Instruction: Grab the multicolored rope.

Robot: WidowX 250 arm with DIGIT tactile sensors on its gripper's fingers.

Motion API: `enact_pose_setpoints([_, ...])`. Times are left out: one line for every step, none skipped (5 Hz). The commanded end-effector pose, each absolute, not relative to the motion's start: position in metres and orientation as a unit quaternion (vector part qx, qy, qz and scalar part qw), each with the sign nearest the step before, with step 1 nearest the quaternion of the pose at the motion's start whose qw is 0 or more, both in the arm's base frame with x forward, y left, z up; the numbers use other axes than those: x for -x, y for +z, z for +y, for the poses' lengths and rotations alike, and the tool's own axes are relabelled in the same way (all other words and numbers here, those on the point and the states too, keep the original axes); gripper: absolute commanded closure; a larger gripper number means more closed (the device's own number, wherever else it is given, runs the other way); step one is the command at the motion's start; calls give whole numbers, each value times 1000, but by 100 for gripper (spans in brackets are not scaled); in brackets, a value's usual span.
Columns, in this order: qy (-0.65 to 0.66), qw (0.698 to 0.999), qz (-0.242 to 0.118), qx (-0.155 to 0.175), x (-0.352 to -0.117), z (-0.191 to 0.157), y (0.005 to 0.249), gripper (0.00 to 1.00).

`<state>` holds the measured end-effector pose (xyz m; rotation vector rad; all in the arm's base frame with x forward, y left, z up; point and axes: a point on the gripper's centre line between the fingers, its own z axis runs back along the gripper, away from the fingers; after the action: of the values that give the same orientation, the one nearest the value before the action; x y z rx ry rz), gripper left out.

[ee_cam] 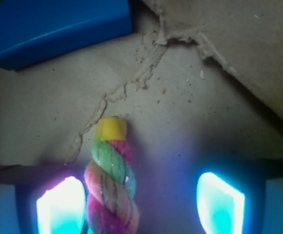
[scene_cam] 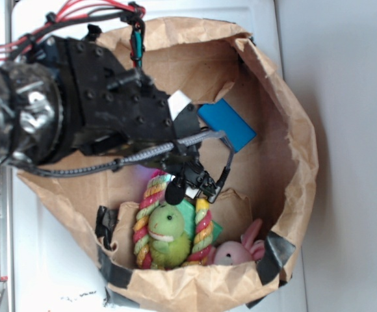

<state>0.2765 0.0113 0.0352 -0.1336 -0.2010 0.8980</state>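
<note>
The rope below its yellow tip point(ee_cam: 111, 128) lies between the robot's fingers in the wrist view, so the gripper needs to close on the twisted rope point(ee_cam: 111, 195). Closing now would hold it.
The multicolored rope point(scene_cam: 149, 203) lies in a U around a small green frog plush point(scene_cam: 168, 235) at the front of a brown paper bag point(scene_cam: 195, 286). It is twisted in pink, yellow, green and orange bands. My black gripper point(scene_cam: 192, 184) hangs just over one end of the rope. In the wrist view the rope point(ee_cam: 111, 181), with its yellow tip pointing away, lies between my two glowing pads. It sits close against the left pad point(ee_cam: 61, 207) and well apart from the right one. The gripper point(ee_cam: 141, 207) is open.
A blue block point(scene_cam: 227, 123) point(ee_cam: 58, 29) lies on the bag floor behind the rope. A pink bunny plush point(scene_cam: 239, 249) sits to the right of the frog. A green block point(scene_cam: 190, 212) shows behind the frog. The crumpled bag walls rise on all sides.
</note>
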Motion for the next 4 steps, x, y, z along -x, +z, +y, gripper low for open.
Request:
enact_pose_setpoints([425, 896, -106, 70, -277, 9, 36, 0])
enact_pose_setpoints([422, 898, -108, 68, -277, 8, 34, 0])
enact_pose_setpoints([432, 893, -104, 71, -277, 10, 34, 100])
enact_pose_setpoints([433, 892, -107, 73, -276, 11, 36, 100])
